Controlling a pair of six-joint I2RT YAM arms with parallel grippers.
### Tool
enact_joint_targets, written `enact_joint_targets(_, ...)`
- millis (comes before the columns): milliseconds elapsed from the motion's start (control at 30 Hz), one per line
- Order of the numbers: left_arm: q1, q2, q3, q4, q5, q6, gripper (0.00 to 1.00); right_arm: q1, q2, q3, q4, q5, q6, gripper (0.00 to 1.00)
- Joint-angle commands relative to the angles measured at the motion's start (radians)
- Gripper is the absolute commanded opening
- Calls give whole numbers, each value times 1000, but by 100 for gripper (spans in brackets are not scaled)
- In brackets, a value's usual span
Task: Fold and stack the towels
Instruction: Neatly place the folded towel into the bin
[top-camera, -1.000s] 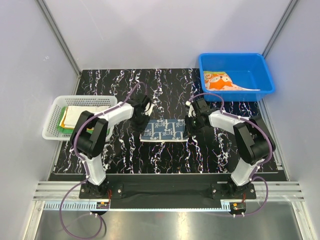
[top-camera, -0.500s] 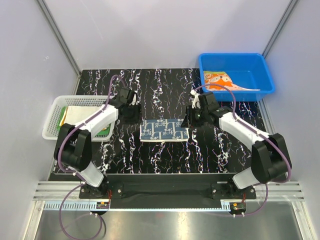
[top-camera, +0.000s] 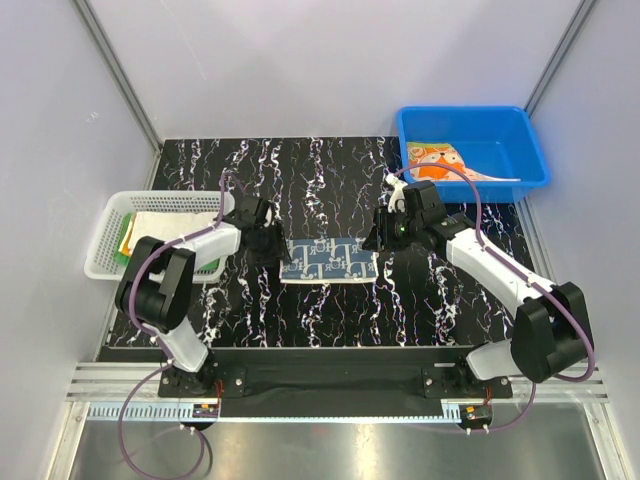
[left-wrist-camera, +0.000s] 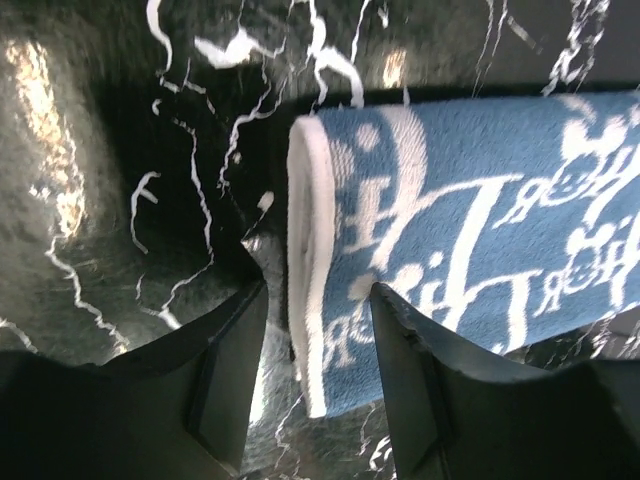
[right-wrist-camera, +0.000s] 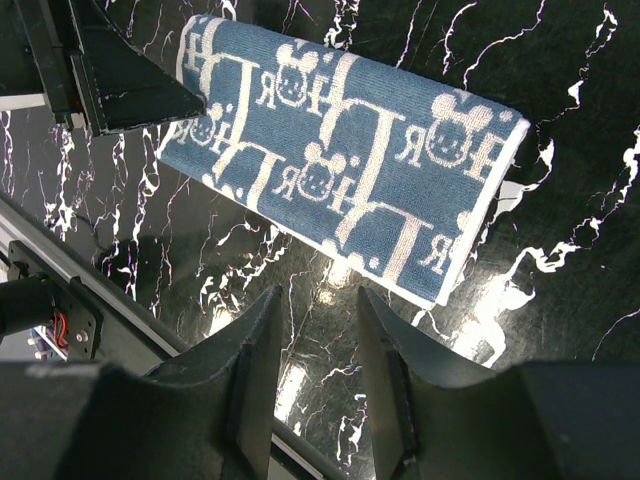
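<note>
The patterned towel's white-edged end (top-camera: 285, 262) (left-wrist-camera: 318, 288) lies between my left gripper's open fingers, low over the table, so it is now time to close.
The navy-and-white patterned towel (top-camera: 330, 259) lies folded in a strip on the black marbled table. In the left wrist view its white-edged left end (left-wrist-camera: 318, 300) sits between my open left gripper's (left-wrist-camera: 315, 345) jaws, low over the table. My left gripper (top-camera: 272, 243) is at that end in the top view. My right gripper (top-camera: 380, 237) is open and empty, raised by the towel's right end; the right wrist view shows the whole towel (right-wrist-camera: 340, 150) beyond its jaws (right-wrist-camera: 318, 340). The fox-face towel (top-camera: 443, 162) lies in the blue bin (top-camera: 520, 130). Folded towels (top-camera: 150, 235) sit in the white basket (top-camera: 105, 240).
The blue bin stands at the back right and the white basket at the left edge of the table. Grey walls close in the table on three sides. A metal rail (top-camera: 330, 380) runs along the near edge.
My left gripper has swung back right and down to the towel's left end. My right arm has stretched out and lifted from the right end. The towel has not moved.
</note>
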Motion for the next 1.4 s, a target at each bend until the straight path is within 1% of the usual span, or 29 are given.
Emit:
enact_joint_targets(0, -3, 23, -36, 94, 21, -34, 51, 10, -34, 14, 16, -14, -18, 43)
enact_joint_targets(100, -12, 36, -45, 117, 33, -34, 49, 8, -34, 13, 21, -19, -16, 43)
enact_joint_targets(200, -20, 58, -21, 96, 30, -36, 34, 10, -34, 8, 24, -22, -10, 43)
enact_joint_targets(233, -23, 62, -13, 64, 6, -34, 30, 8, -32, 10, 24, -20, -7, 42)
enact_joint_targets(267, -31, 62, -5, 50, -8, -31, 22, 10, -34, 13, 22, -20, -10, 43)
enact_joint_targets(333, -43, 53, 0, 11, -39, -20, 9, 8, -37, 25, 9, -17, -15, 42)
enact_joint_targets(367, -45, 46, 3, -1, -45, -17, 0, 10, -38, 28, 5, -13, -18, 42)
enact_joint_targets(467, -46, 7, 44, -82, -67, 21, 0, 8, -54, 37, 2, -16, -16, 43)
enact_joint_targets(567, -45, -60, 137, -214, -154, 87, 0, 8, -69, 51, 1, -29, -13, 42)
enact_joint_targets(600, -46, -71, 194, -249, -181, 117, 0, 10, -74, 53, 2, -28, -15, 42)
enact_joint_targets(633, -45, -83, 216, -312, -230, 131, 0, 8, -80, 53, 2, -26, -16, 43)
enact_joint_targets(667, -45, -98, 242, -343, -258, 142, 0, 10, -84, 51, 1, -25, -21, 43)
enact_joint_targets(700, -45, -106, 263, -373, -319, 168, 0, 10, -87, 53, -2, -25, -25, 43)
enact_joint_targets(733, -45, -117, 295, -430, -347, 180, 0, 8, -89, 53, -5, -23, -29, 43)
enact_joint_targets(767, -43, -134, 311, -456, -379, 193, 0, 10, -91, 56, -11, -25, -38, 43)
enact_joint_targets(800, -40, -143, 323, -479, -457, 217, 0, 10, -91, 59, -19, -22, -41, 43)
enact_joint_targets(833, -32, -154, 335, -505, -497, 233, 0, 10, -92, 59, -21, -20, -44, 43)
enact_joint_targets(900, -5, -183, 346, -521, -577, 280, 0, 8, -89, 60, -8, -31, -47, 43)
enact_joint_targets(933, 38, -188, 355, -547, -584, 296, 0, 10, -86, 62, -8, -32, -50, 43)
enact_joint_targets(1033, 115, -195, 391, -593, -640, 340, 0, 8, -68, 65, -4, -32, -68, 43)
enact_joint_targets(1100, 150, -215, 394, -595, -674, 365, 0, 8, -48, 74, -10, -23, -84, 43)
enact_joint_targets(1233, 266, -261, 391, -564, -699, 400, 0, 8, -32, 85, -4, -35, -91, 44)
enact_joint_targets(1367, 343, -257, 403, -530, -699, 428, 0, 8, -32, 88, 4, -43, -101, 44)
